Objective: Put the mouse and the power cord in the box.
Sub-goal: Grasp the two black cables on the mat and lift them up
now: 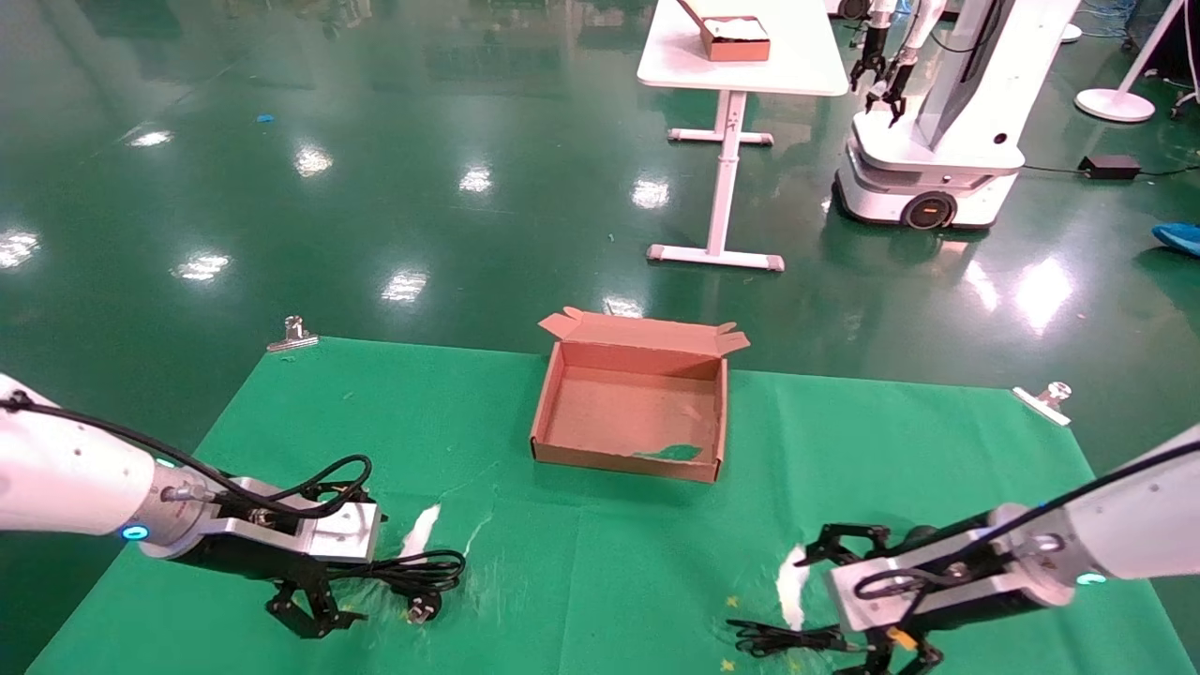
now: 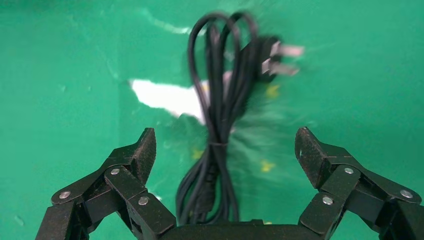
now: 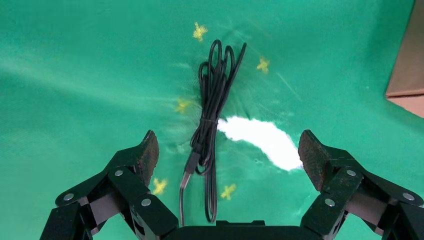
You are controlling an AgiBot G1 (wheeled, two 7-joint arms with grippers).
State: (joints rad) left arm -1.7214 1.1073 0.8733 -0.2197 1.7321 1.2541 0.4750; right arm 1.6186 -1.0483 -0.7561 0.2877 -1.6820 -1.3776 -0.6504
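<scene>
My right gripper is going to grab the thin cable next, at its tied middle (image 1: pixel 794 637) (image 3: pixel 207 126), where the cable's parts bunch together. The cable's loose loops spread out at its end.
The power cord (image 2: pixel 220 115), a thick black coil with a pronged plug (image 2: pixel 280 60), lies on the green cloth between the fingers of my open left gripper (image 2: pixel 225 145). In the head view that cord (image 1: pixel 412 570) lies at the near left, just right of the left gripper (image 1: pixel 314 614). My right gripper (image 3: pixel 228 145) is open over a thin black bundled cable (image 3: pixel 212 105), which nothing grips. The mouse itself is hidden. In the head view the thin cable (image 1: pixel 783 639) lies just left of the right gripper (image 1: pixel 891 661). The brown box (image 1: pixel 548 403) stands empty at the cloth's far middle.
White worn patches (image 1: pixel 420 530) (image 1: pixel 792 586) mark the cloth near each gripper. Metal clips (image 1: pixel 292 333) (image 1: pixel 1045 398) hold the cloth's far corners. Beyond the table stand a white desk (image 1: pixel 741 66) bearing a reddish-brown box (image 1: pixel 736 37), and another robot (image 1: pixel 937 141).
</scene>
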